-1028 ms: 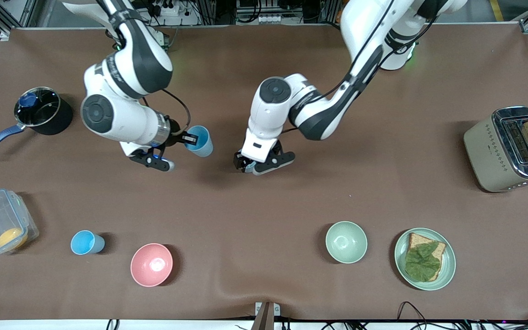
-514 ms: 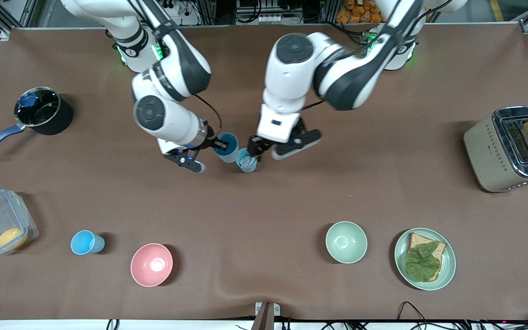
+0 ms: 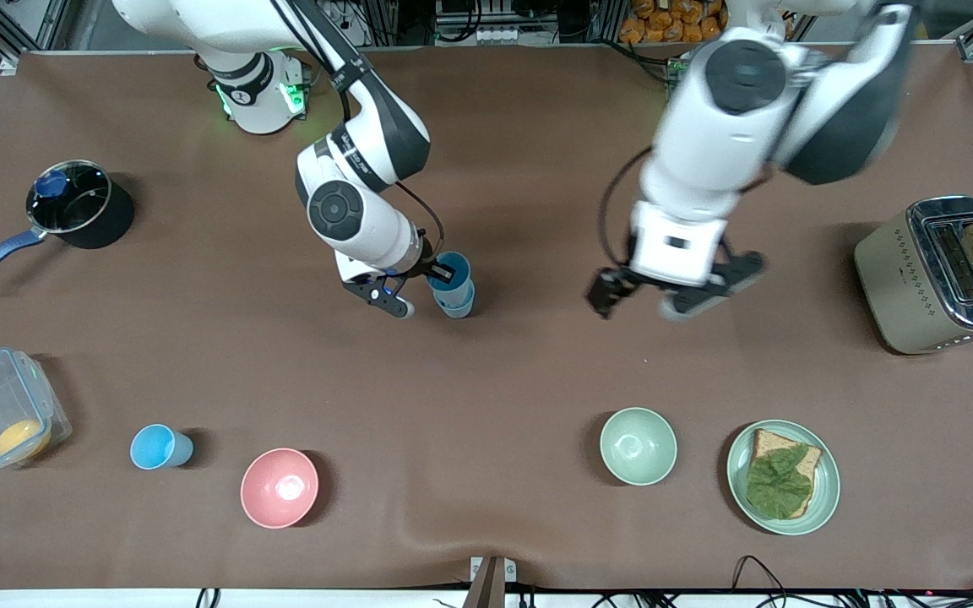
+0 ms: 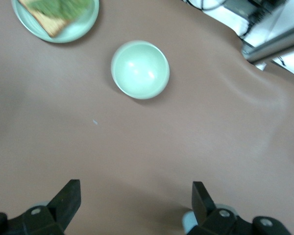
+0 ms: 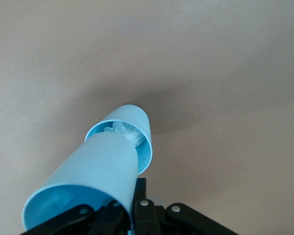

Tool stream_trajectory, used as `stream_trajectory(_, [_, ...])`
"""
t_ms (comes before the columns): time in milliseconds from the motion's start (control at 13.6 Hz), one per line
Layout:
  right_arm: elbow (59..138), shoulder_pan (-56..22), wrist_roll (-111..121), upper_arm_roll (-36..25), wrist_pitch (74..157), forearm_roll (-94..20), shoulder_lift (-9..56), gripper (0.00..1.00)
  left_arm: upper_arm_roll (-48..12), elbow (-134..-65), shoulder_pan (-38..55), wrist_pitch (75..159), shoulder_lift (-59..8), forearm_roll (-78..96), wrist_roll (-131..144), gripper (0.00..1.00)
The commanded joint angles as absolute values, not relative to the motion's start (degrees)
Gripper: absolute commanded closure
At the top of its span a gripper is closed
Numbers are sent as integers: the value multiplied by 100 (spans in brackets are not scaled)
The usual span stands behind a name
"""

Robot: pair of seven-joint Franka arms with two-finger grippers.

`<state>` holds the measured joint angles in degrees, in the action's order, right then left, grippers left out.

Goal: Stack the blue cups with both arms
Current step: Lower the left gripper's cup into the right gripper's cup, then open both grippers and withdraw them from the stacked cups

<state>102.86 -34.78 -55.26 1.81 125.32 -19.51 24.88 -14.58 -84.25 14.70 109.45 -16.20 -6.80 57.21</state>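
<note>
The held cup's base [image 3: 452,298] sits in the standing cup's opening and would remain nested, so it is now time for my right gripper to open.
My right gripper [image 3: 444,272] is shut on the rim of a bright sky-blue cup [image 3: 453,270] and holds it tilted, its base in the mouth of a duller blue cup [image 3: 459,302] that stands on the table. In the right wrist view the held cup [image 5: 93,171] points into the standing cup [image 5: 137,117], which has something white crumpled inside; my right gripper [image 5: 137,208] grips the held cup's wall. My left gripper [image 3: 643,302] is open and empty over bare table toward the left arm's end. It also shows in the left wrist view [image 4: 135,196].
Another sky-blue cup [image 3: 161,446], a pink bowl [image 3: 279,487], a pale green bowl [image 3: 638,445] and a plate with bread and lettuce [image 3: 782,477] lie near the front camera. A pot [image 3: 79,203], a clear box [image 3: 1,409] and a toaster [image 3: 938,274] stand at the table's ends.
My left gripper has let go of the duller cup and swung away toward the left arm's end. My right gripper has carried the sky-blue cup over onto that standing cup.
</note>
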Motion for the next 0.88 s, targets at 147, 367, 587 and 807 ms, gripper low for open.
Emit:
stream_trajectory(147, [10116,-3498,-5590,97,12410,-1986,2532,0,-1503,-8605,459,10354,-1222,-554,3836,0])
stream_trajectory(367, [10064,-3227,-5398,35,11789,-1960,2164,0,-1503,-8596,10,10240,-959,-554,3166,0])
stream_trajectory(587, [10107,-2376,-3523,9,10481,-1654,1418,0,-1468,-8561,-228,10046,-713,-545,2928,0])
stream_trajectory(807, [10142,-1619,-1965,9,9696,-749,758,0,-1468,-8561,-648,9827,-467,-545,2411,0])
